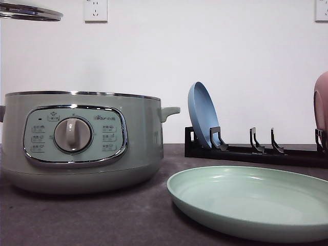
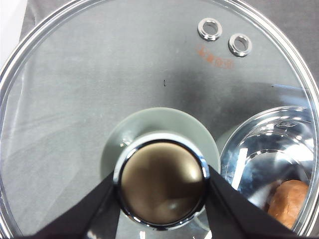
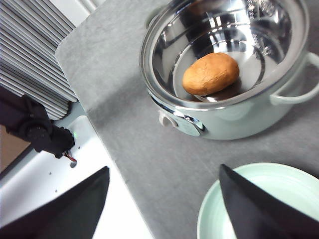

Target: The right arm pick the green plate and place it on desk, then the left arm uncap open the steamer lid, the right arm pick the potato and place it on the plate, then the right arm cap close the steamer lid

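Observation:
The robot needs a grip on the orange-brown potato to move it onto the green plate (image 3: 259, 199). The right gripper should next grab the potato by its rounded middle (image 3: 210, 73).
The steamer lid (image 2: 124, 74) hangs in the air, my left gripper (image 2: 162, 185) shut on its knob; its steel rim (image 1: 31, 12) shows at the front view's top left corner. Below it the sage-green steamer (image 1: 77, 143) stands uncovered on the desk (image 1: 77, 220). The orange-brown potato (image 3: 210, 73) lies in its steel bowl and also shows through the glass (image 2: 290, 201). The green plate (image 1: 251, 200) lies flat on the desk, right of the steamer. My right gripper (image 3: 164, 199) is open and holds nothing, high over the desk beside the plate (image 3: 264, 199).
A black dish rack (image 1: 256, 152) stands at the back right with a blue plate (image 1: 202, 114) upright in it and a pink plate (image 1: 322, 105) at the frame's right edge. The desk edge (image 3: 94, 124) runs close to the steamer's front.

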